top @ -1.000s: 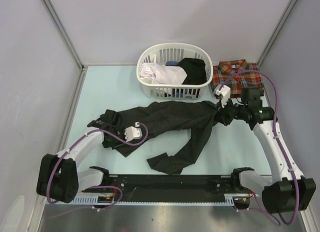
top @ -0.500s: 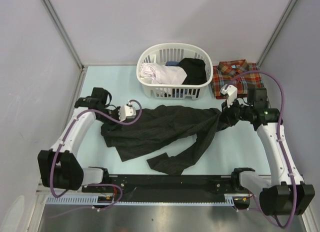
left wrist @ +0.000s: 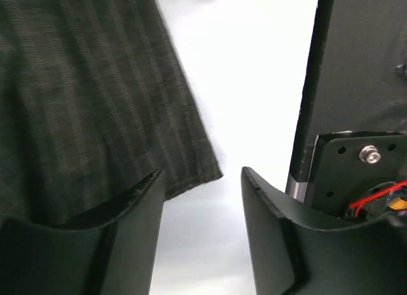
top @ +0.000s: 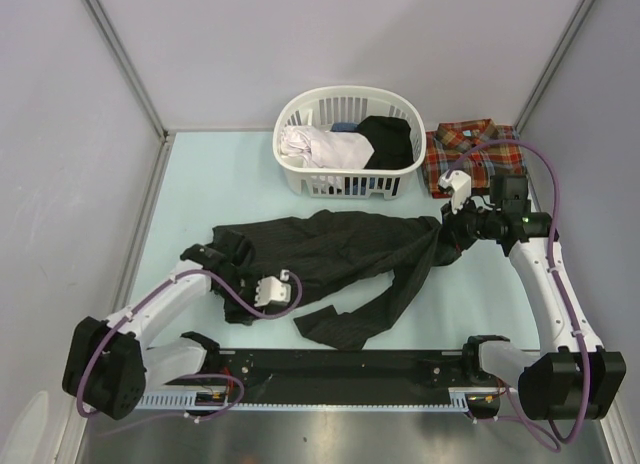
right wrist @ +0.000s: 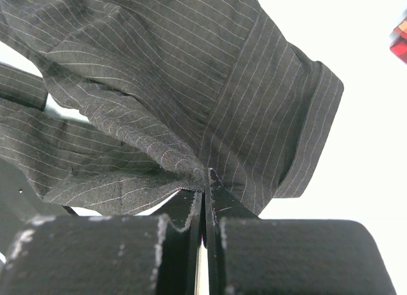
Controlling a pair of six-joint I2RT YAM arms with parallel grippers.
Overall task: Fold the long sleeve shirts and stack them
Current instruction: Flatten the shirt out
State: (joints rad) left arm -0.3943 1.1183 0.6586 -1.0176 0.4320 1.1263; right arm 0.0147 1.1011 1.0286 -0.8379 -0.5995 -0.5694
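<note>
I will next grab the hem corner of the black pinstriped shirt with my left gripper, opposite my right gripper's hold, to spread the shirt for folding.
The black pinstriped long sleeve shirt (top: pixel 330 246) lies crumpled across the middle of the table, one sleeve trailing toward the near edge. My right gripper (top: pixel 446 234) is shut on its right edge; the right wrist view shows the cloth (right wrist: pixel 191 85) pinched in the closed right gripper (right wrist: pixel 205 174). My left gripper (top: pixel 265 296) hovers at the shirt's near-left edge. In the left wrist view the left gripper (left wrist: pixel 200 174) is open with bare table between the fingers, and the shirt's hem (left wrist: pixel 127 104) lies beside the left finger. The plaid shirt (top: pixel 475 154) rests folded at the far right.
A white laundry basket (top: pixel 345 91) with white, blue and black clothes stands at the far middle. Grey walls close in the left, right and far sides. The black base rail (top: pixel 340 362) runs along the near edge and shows on the right of the left wrist view (left wrist: pixel 356 66).
My left gripper has opened and released the shirt's left part, moving a little toward the far side, then back to the near side. The right gripper stays clamped on the cloth.
</note>
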